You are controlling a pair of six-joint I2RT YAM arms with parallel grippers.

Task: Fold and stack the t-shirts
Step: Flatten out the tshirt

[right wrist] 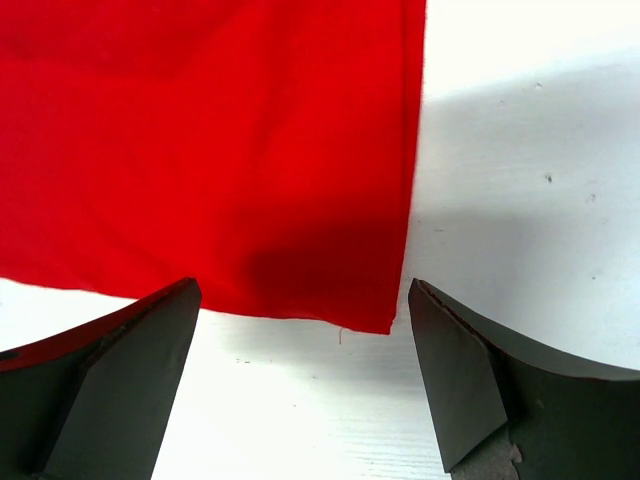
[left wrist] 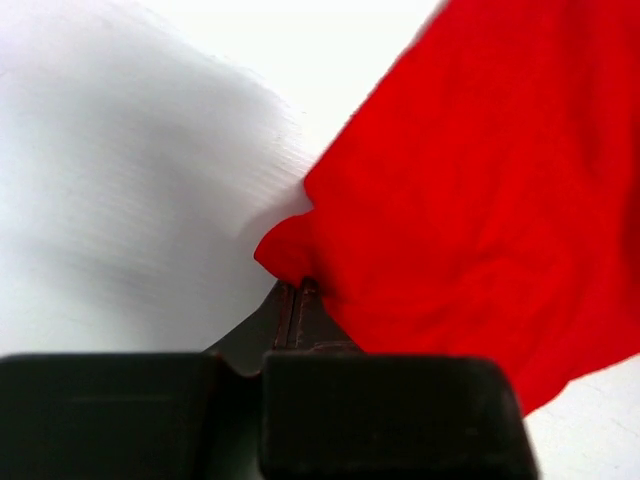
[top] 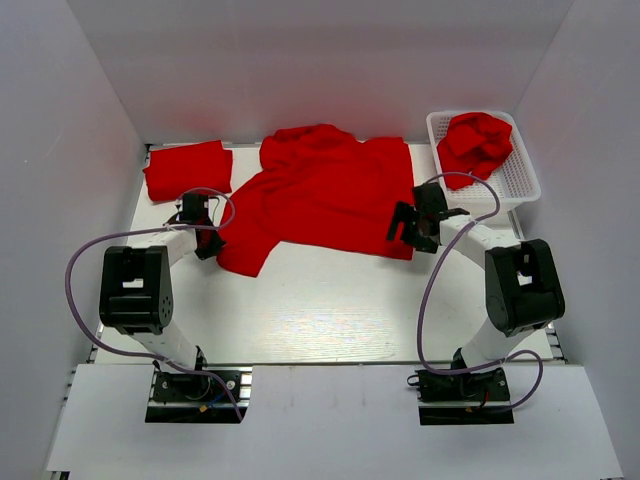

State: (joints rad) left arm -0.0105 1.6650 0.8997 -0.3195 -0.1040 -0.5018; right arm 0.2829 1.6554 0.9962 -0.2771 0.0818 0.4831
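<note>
The cloth is still below my right gripper's fingers in the right wrist view, so it isn't time to close yet. My right gripper needs to come down first and then close on the corner of the spread shirt.
A red t-shirt (top: 325, 195) lies spread and rumpled across the middle of the table. A folded red t-shirt (top: 187, 170) lies at the back left. A crumpled red t-shirt (top: 476, 142) sits in the white mesh basket (top: 520, 172) at the back right. My left gripper (top: 207, 238) is shut on the spread shirt's left sleeve edge (left wrist: 290, 250). My right gripper (top: 410, 230) is open just over the shirt's near right corner (right wrist: 370, 300), with its fingers (right wrist: 470, 380) on either side of that corner.
The white table (top: 330, 300) is walled by white panels on three sides. Both arms' purple cables loop over the near part of the table.
</note>
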